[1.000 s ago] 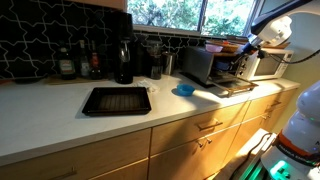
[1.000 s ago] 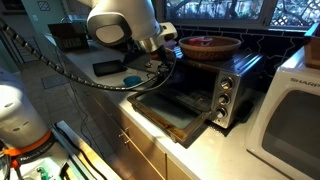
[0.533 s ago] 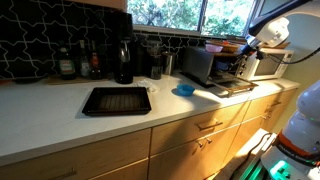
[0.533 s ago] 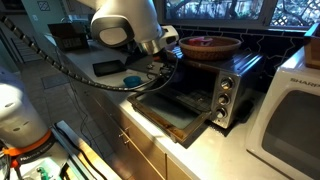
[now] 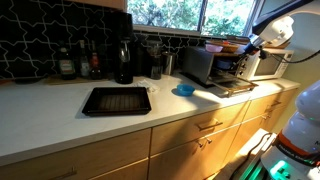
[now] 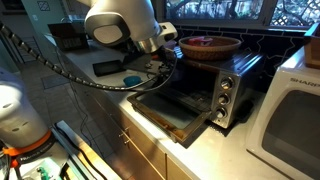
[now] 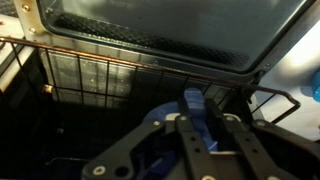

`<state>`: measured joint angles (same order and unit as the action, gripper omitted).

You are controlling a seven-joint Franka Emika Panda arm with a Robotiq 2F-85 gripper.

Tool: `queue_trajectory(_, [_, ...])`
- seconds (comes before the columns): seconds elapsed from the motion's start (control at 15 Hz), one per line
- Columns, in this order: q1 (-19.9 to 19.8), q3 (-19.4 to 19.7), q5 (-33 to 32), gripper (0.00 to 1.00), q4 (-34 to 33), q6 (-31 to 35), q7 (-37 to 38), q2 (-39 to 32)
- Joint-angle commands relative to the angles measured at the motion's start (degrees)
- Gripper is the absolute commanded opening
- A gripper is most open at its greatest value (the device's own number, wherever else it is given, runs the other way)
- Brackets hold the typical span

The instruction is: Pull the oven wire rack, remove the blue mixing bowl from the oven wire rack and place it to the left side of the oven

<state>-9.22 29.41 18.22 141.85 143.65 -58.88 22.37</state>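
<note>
The blue mixing bowl [image 7: 160, 130] would come up with my gripper if I lifted it now, because my fingers pinch the bowl's blue rim from both sides.
In the wrist view my gripper [image 7: 205, 128] is shut on the rim of the blue mixing bowl [image 7: 160, 130], with one finger on each side of the blue wall. Beyond the bowl lies the oven wire rack [image 7: 100, 75], and past that the open glass door [image 7: 150, 22]. In both exterior views the gripper [image 6: 168, 45] [image 5: 246, 45] hangs above the open door of the silver oven [image 6: 205, 85] [image 5: 203, 65]. The arm hides the bowl there.
A shallow blue dish [image 5: 184, 90] [image 6: 132, 80] and a black baking tray [image 5: 116, 100] lie on the counter beside the oven. A brown bowl [image 6: 210, 45] sits on the oven top. A pale microwave [image 6: 290, 120] stands on its other side. Bottles and a black soda maker [image 5: 123, 62] line the backsplash.
</note>
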Motion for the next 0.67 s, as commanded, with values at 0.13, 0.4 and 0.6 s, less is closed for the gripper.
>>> queue_trajectory(0.13, [-2.7, -0.7, -4.6, 0.05, 5.8, -4.3, -3.9, 9.3])
queue_trajectory(0.4, [-4.8, -2.6, -9.0, 0.05, 10.3, -8.6, -5.7, 17.7])
queue_trajectory(0.6, [-4.8, -3.0, -11.0, 0.05, 12.3, -13.3, -7.4, 24.2])
